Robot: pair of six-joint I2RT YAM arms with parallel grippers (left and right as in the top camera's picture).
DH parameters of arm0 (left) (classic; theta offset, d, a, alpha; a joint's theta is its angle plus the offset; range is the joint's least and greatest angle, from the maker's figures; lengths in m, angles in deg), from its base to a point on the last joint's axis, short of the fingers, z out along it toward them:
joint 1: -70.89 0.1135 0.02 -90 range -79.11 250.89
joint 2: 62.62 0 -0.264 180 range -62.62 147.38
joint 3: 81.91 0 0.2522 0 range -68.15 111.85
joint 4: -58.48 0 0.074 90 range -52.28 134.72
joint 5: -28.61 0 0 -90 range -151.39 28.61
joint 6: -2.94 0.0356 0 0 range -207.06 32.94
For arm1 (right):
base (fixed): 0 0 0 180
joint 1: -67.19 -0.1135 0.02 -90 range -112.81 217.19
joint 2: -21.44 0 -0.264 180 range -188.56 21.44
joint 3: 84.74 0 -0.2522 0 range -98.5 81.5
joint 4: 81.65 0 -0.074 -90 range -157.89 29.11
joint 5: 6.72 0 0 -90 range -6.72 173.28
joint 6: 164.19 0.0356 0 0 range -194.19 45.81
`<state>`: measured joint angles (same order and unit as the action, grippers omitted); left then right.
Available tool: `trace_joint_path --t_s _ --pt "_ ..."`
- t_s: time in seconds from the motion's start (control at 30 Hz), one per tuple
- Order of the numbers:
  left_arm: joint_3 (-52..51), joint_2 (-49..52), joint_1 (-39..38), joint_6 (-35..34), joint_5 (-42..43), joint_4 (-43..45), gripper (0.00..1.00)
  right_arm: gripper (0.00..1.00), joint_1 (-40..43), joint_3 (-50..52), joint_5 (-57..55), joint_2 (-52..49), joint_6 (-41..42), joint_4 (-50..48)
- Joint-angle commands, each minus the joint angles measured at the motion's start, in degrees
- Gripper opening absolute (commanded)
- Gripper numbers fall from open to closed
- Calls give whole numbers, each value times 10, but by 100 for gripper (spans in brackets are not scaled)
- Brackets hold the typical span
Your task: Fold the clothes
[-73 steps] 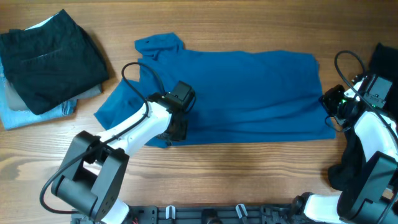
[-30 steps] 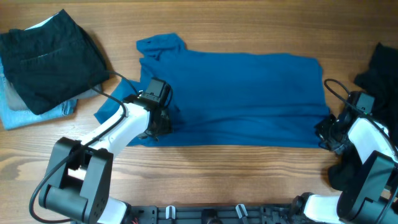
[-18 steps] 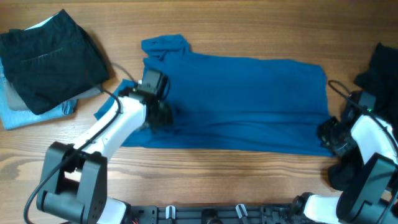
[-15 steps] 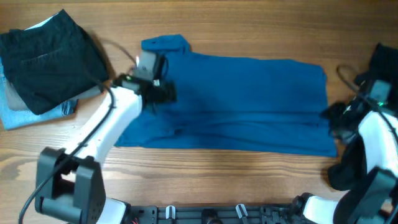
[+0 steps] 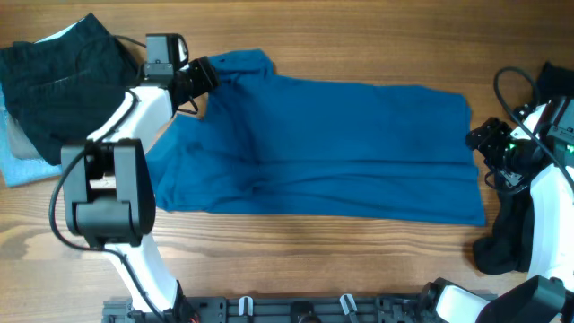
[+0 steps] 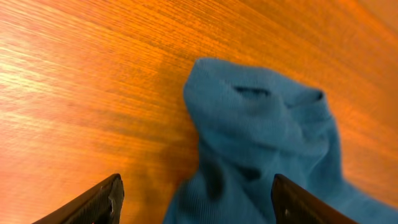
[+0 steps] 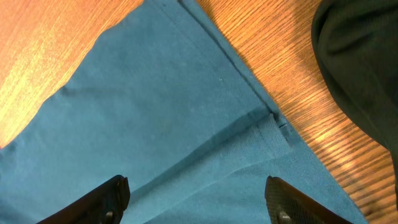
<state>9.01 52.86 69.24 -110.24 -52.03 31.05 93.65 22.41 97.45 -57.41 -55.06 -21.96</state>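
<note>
I will grab the royal-blue top's bunched far corner (image 5: 237, 66) (image 6: 241, 117) with my left gripper next. Then my left gripper should fold the far side of the top over its near side.
The clothes in play are a royal-blue top (image 5: 341, 144), spread flat across the middle of the table with a lengthwise fold line. My left gripper (image 5: 203, 76) hovers at its far left corner. It is open, and the bunched blue cloth (image 6: 261, 130) lies below its fingers (image 6: 102, 200) with nothing held. My right gripper (image 5: 477, 139) hangs over the top's right edge, also open. In the right wrist view (image 7: 196, 202) its jaws stand wide above the folded blue hem (image 7: 186, 137) without touching it.
A stack of black (image 5: 72, 81), grey and light-blue (image 5: 36, 166) garments lies at the far left. Black cloth (image 5: 549, 90) (image 5: 502, 244) sits at the right edge, with more by the right arm's base. It also shows in the right wrist view (image 7: 360, 62).
Both grippers opened and let go of the blue top. The left arm swung from the top's front left up to its far left corner. The right arm rose a little at the right edge.
</note>
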Motion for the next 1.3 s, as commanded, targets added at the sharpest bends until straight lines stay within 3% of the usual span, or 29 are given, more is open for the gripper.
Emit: trace_joint_path --t_s 0.0,0.3,0.47,0.53,0.7,0.87,1.27 --pt "35 64 24 -78 108 83 76 75 2 0 9 -4 -11 4" --pt "35 139 2 -99 101 179 72 75 2 0 9 -4 -12 9" --pt "35 143 4 -108 113 206 10 74 2 0 9 -5 -11 -15" --pt "39 139 7 -108 149 210 4 74 2 0 9 -9 -11 -42" --pt "47 100 11 -108 213 210 4 70 -5 0 10 -58 -12 -140" --pt "47 41 11 -107 238 186 4 74 -45 0 12 -143 -44 -268" --pt "47 29 3 -86 243 3 4 75 -67 0 10 -264 -41 -480"
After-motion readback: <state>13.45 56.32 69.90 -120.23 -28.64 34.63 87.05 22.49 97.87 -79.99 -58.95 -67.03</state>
